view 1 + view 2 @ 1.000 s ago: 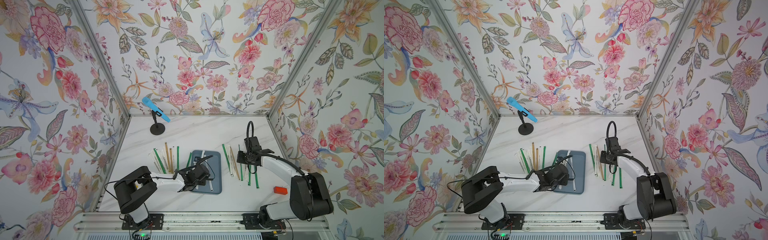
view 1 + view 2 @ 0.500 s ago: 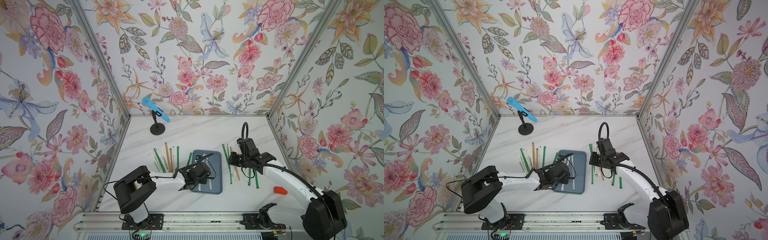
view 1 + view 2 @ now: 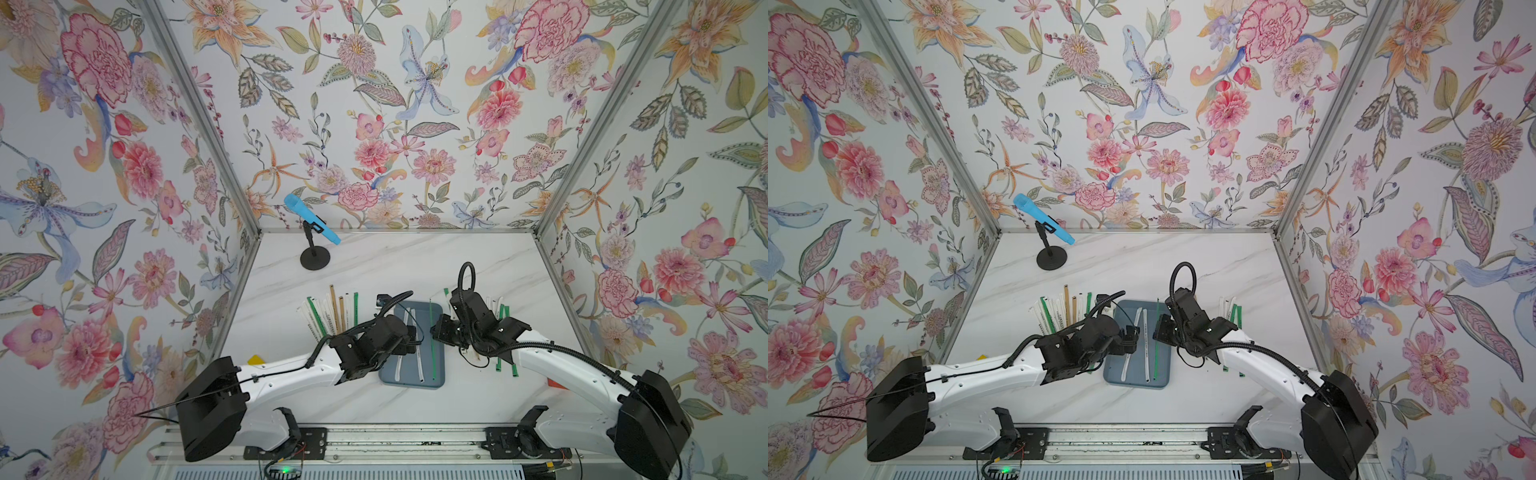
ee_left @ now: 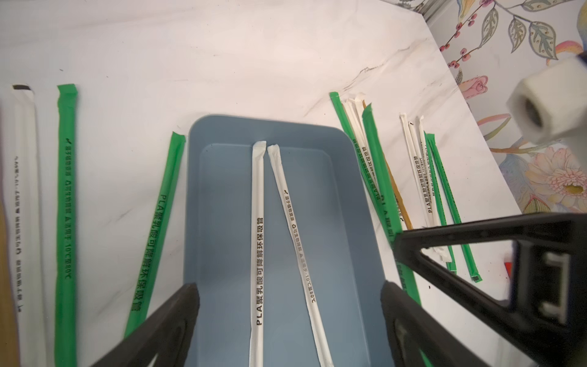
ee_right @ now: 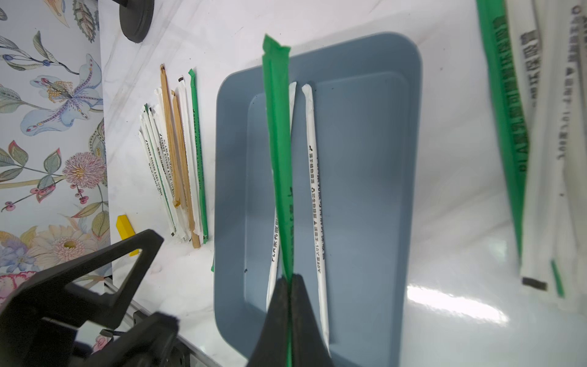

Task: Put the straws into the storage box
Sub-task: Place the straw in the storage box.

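Observation:
The green straw's far end point(image 3: 430, 301) sticks out over the storage box's far rim point(image 3: 423, 302). My right gripper should keep holding the green straw until the straw is inside.
The storage box point(image 3: 411, 383) is a blue-grey tray at the table's middle, seen in both top views point(image 3: 1136, 382). Two white straws point(image 4: 258, 222) point(image 4: 295, 228) lie lengthwise in it. My left gripper point(image 4: 288, 289) stands open over the box's left half point(image 3: 411, 340), with nothing between its fingers. My right gripper point(image 5: 289, 279) is shut on a green straw point(image 5: 279, 143), held lengthwise over the box's right part point(image 3: 432, 361). More straws lie in piles left point(image 3: 328, 311) and right point(image 3: 503, 316) of the box. One green straw point(image 4: 158, 222) lies close along its left rim.
A blue microphone on a black stand point(image 3: 311, 232) is at the back left. A yellow block point(image 5: 124, 225) lies near the left arm and a red block point(image 3: 555, 384) shows behind the right arm. Flowered walls close three sides.
My left gripper has opened over the box, leaving a white straw lying in it. My right arm has lifted a green straw from the right pile and carried it left over the box.

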{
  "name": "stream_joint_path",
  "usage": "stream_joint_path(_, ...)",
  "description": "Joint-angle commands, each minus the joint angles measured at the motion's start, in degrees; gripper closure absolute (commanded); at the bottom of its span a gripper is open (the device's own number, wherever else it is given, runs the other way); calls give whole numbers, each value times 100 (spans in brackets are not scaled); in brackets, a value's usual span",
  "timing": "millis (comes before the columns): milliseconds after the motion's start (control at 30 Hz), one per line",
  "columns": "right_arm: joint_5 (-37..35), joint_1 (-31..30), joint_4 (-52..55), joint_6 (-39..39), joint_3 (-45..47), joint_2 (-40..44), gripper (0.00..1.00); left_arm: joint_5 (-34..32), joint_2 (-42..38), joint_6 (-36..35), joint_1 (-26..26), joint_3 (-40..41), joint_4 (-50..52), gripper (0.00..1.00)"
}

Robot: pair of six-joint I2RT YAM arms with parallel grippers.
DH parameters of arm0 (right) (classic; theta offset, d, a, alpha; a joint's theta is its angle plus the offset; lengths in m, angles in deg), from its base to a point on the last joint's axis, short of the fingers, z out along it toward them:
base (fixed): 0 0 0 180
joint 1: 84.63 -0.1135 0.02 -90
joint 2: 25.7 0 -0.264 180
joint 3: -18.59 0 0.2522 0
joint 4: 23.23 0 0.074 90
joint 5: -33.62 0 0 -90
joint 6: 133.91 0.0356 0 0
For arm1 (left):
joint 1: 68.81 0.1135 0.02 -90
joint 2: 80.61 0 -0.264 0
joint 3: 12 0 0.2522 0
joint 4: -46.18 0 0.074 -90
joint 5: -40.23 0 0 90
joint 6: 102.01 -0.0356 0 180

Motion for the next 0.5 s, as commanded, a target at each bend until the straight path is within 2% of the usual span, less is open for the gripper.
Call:
stream_joint_path(0, -200, -128, -334, 276, 80, -340, 95, -154, -85, -231, 361, 293, 534, 7)
stream_joint_path(100, -233, -155, -437, 312, 243, -537, 94, -28, -132, -446, 648, 538, 464, 8)
stream_joint_path(300, -109, -146, -776, 441, 538, -858, 94, 115, 2, -1023, 900, 977, 92, 9)
stream_joint_path(467, -195, -154, -968, 385, 569, -1173, 94, 217, 136, -1337, 939, 1086, -117, 18)
